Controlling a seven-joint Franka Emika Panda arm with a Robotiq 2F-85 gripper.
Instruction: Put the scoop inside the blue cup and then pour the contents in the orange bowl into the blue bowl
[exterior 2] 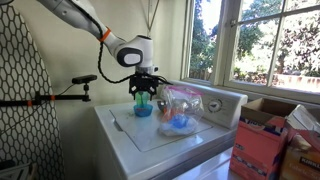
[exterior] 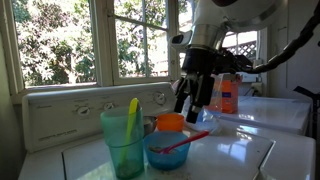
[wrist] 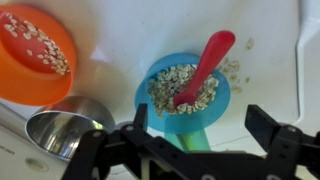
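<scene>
My gripper grabs the red-pink scoop [wrist: 205, 65] by the handle end over the blue bowl's rim next. That leaves the scoop's head free to enter the blue cup.
The red-pink scoop [wrist: 205, 65] lies in the blue bowl [wrist: 200, 118] on a heap of oats, and in an exterior view its handle [exterior: 190, 141] sticks out over the rim of the blue bowl [exterior: 165, 153]. The orange bowl [wrist: 20, 85], also holding oats, sits beside it and shows behind it in an exterior view [exterior: 171, 122]. The tall teal-blue cup [exterior: 124, 148] stands next to the blue bowl with a yellow utensil [exterior: 131, 115] in it. My gripper [wrist: 200, 125] hangs open and empty above the bowls [exterior: 196, 108] [exterior 2: 146, 90].
A shiny metal cup [wrist: 65, 130] stands close to the orange bowl. Loose oats [wrist: 236, 70] lie on the white appliance top [exterior: 240, 150]. An orange cardboard box [exterior: 228, 95] stands behind, and windows line the back. Cardboard boxes [exterior 2: 265, 140] sit beside the appliance.
</scene>
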